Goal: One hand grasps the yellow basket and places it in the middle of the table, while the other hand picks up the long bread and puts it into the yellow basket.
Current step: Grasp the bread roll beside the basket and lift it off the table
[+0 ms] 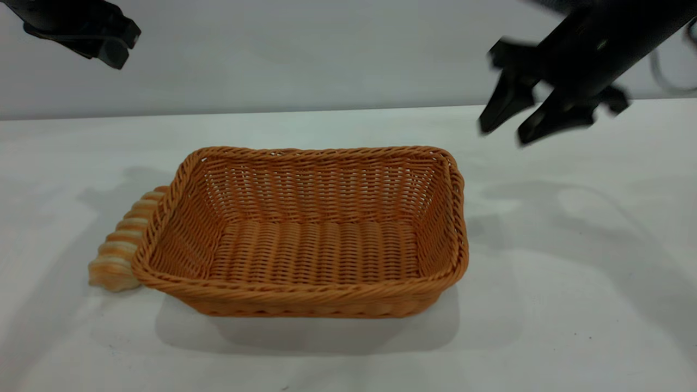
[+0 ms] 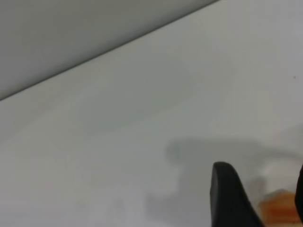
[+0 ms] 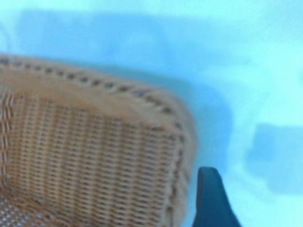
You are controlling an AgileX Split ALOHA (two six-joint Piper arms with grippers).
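The long bread needs to get into the brown basket [image 1: 305,234], so my left gripper should next grip the bread by its ridged middle [image 1: 130,228].
The brown basket [image 1: 305,234] stands empty and upright on the white table [image 1: 572,305], near its middle. The long bread [image 1: 122,245] lies on the table against the outside of the basket's left wall. My right gripper [image 1: 505,133] hangs open and empty in the air, above and just right of the basket's far right corner. The right wrist view shows that corner of the basket [image 3: 94,151] beside one of the fingers [image 3: 210,201]. My left gripper [image 1: 103,46] is high at the far left, open and empty. An orange patch [image 2: 280,209] shows between its fingers [image 2: 229,198]; I cannot tell what it is.
A grey wall [image 1: 305,49] runs behind the table's far edge. Bare white tabletop lies in front of the basket and to its right. A black cable [image 1: 667,76] loops behind the right arm.
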